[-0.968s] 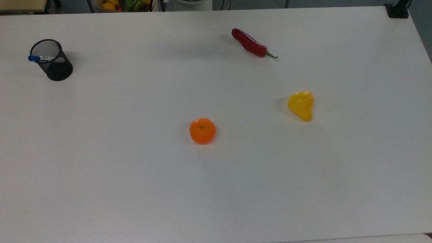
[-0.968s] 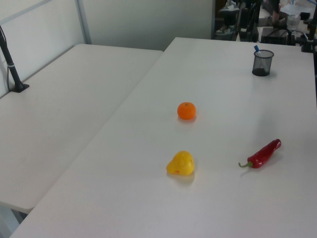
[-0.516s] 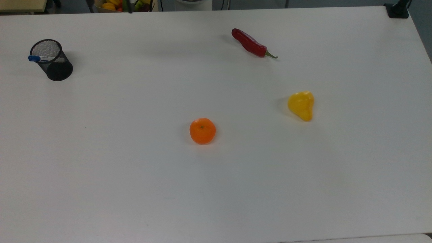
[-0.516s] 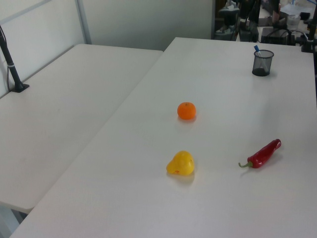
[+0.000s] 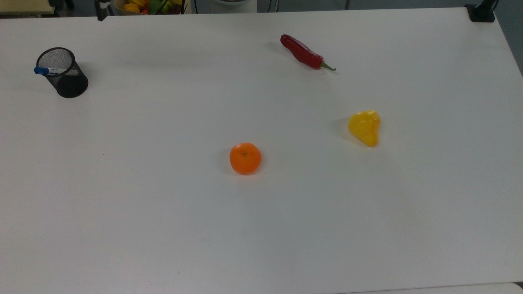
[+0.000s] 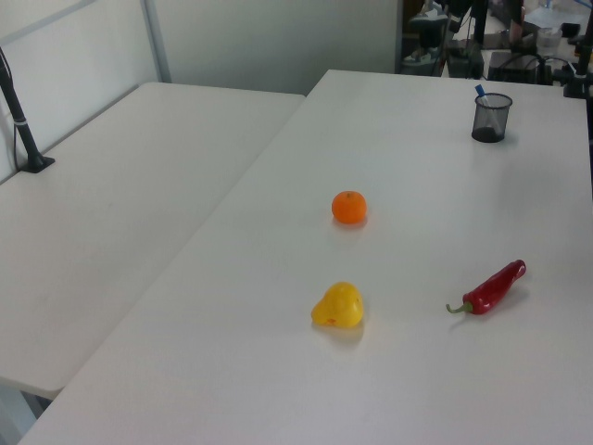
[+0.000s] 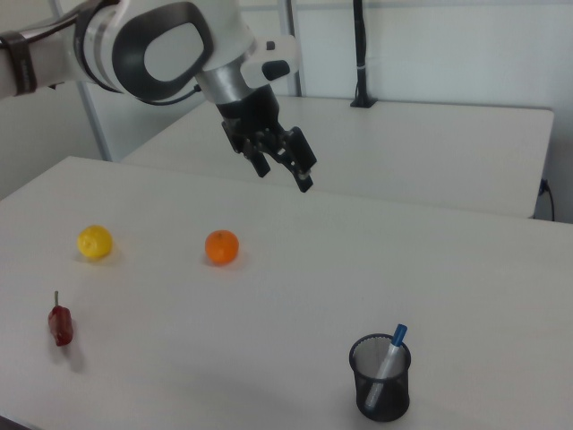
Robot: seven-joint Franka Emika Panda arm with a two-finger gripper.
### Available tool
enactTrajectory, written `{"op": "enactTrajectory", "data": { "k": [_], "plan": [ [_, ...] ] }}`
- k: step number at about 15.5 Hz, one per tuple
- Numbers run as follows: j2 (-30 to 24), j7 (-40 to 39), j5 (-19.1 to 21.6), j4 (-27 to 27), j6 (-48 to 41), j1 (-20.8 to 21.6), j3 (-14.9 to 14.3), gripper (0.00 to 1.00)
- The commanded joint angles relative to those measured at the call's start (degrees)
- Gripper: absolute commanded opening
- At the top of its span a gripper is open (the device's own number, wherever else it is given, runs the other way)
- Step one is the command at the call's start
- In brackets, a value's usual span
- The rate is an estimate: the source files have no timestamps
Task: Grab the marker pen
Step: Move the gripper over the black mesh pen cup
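Note:
The mesh cup surrounds the body of the marker pen, so next my gripper needs to grab the marker pen by the blue cap [image 6: 480, 91] above the cup's rim.
The marker pen [image 5: 49, 71] has a white barrel and a blue cap. It stands tilted in a black mesh cup [image 5: 63, 74] at the top view's far left. In the right view the marker pen [image 7: 390, 352] leans in the cup [image 7: 380, 381] with its blue cap above the rim. The left view shows the cup [image 6: 491, 118] at the far end of the table, with the marker pen's blue tip [image 6: 480, 91] poking out. My gripper [image 7: 285, 173] hangs open and empty high above the table. In the right view it is up and to the left of the cup, well apart from it.
An orange [image 5: 245, 158] lies mid-table, a yellow fruit [image 5: 365, 127] to the top view's right of it, and a red chilli [image 5: 304, 53] farther back. A second white table [image 6: 111, 204] adjoins on the left view's left. A box of fruit [image 5: 143, 5] sits beyond the table's far edge.
A dark part at the top view's upper edge has shifted left, toward the cup's side. The marker pen, the cup and the fruit have not moved.

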Motion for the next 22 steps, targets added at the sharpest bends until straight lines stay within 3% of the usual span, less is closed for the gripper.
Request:
{"op": "enactTrajectory", "data": {
  "k": [1,6,11,22],
  "plan": [
    [1.2,-0.7,-1.1,-1.7,4.4,-0.3,-2.9,1.0],
    [3.5,-0.7,-2.5,-4.8,10.2,-1.2,-5.7,0.99],
    [5.4,-0.8,-3.9,-8.6,16.8,-2.8,-6.2,0.79],
    [9.9,-4.5,-5.4,-10.8,21.0,-5.7,-6.9,0.57]
  ]
}}
